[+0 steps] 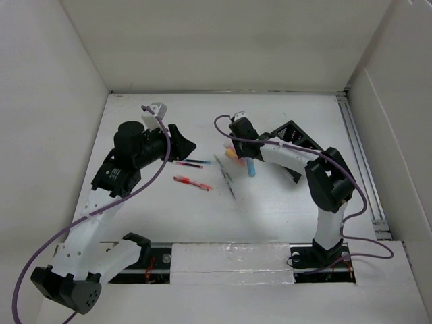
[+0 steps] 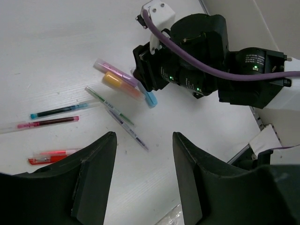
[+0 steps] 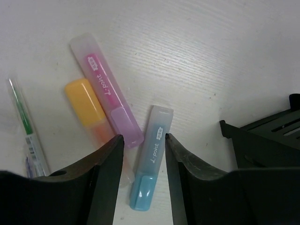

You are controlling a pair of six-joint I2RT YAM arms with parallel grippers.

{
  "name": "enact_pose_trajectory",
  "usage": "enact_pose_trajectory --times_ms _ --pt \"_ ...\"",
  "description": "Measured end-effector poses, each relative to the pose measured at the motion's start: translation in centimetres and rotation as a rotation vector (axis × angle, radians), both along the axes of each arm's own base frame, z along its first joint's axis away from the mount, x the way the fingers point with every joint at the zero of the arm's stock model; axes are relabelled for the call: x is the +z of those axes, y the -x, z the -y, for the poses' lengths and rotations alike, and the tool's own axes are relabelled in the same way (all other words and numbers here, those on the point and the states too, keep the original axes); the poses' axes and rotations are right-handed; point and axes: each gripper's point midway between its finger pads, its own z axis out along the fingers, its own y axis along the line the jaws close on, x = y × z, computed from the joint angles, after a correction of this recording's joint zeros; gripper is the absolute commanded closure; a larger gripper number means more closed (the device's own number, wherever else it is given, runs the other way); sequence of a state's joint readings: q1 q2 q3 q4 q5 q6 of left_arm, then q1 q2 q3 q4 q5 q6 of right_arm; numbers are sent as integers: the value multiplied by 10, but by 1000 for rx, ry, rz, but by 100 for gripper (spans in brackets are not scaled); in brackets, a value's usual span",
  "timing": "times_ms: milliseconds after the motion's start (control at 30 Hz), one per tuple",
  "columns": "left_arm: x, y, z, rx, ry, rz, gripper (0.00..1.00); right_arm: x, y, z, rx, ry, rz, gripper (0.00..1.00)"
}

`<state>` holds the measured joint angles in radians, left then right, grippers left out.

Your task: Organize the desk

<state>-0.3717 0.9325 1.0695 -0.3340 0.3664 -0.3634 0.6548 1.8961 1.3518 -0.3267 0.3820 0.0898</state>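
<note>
Next, my right gripper grabs the blue highlighter's clear body (image 1: 250, 161) (image 3: 154, 145), which leaves the blue end free to enter the pen-holder box.
The white desk (image 1: 270, 216) holds loose stationery at its middle. A blue highlighter (image 3: 151, 159) lies flat, also seen in the top view (image 1: 251, 167). My right gripper (image 3: 144, 137) is open and low over it, one finger on each side, not clamped. A pink highlighter (image 3: 105, 89) and an orange one (image 3: 89, 105) lie just left of it. My left gripper (image 2: 144, 140) is open and empty, held above bare desk; in the top view (image 1: 185, 145) it is left of the pens.
A black slotted pen-holder box (image 1: 297, 145) stands right of the right gripper, its corner in the right wrist view (image 3: 267, 145). A green pen (image 2: 110, 106), a purple pen (image 2: 129, 129), a teal pen (image 2: 58, 110), a pink pen (image 2: 47, 123) and a red pen (image 2: 49, 156) lie loose.
</note>
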Motion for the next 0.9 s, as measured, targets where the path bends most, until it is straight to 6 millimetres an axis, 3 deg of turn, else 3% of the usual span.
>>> enact_pose_trajectory --times_ms 233,600,700,900 --pt "-1 3 5 -23 7 -5 53 -5 -6 5 -173 -75 15 55" --pt "-1 4 6 -27 8 -6 53 -29 -14 20 -270 -100 -38 47" --pt "-2 4 6 -27 8 -6 52 -33 -14 20 -272 -106 -50 53" --pt "-1 3 6 -23 8 -5 53 -47 -13 19 -282 -118 -86 54"
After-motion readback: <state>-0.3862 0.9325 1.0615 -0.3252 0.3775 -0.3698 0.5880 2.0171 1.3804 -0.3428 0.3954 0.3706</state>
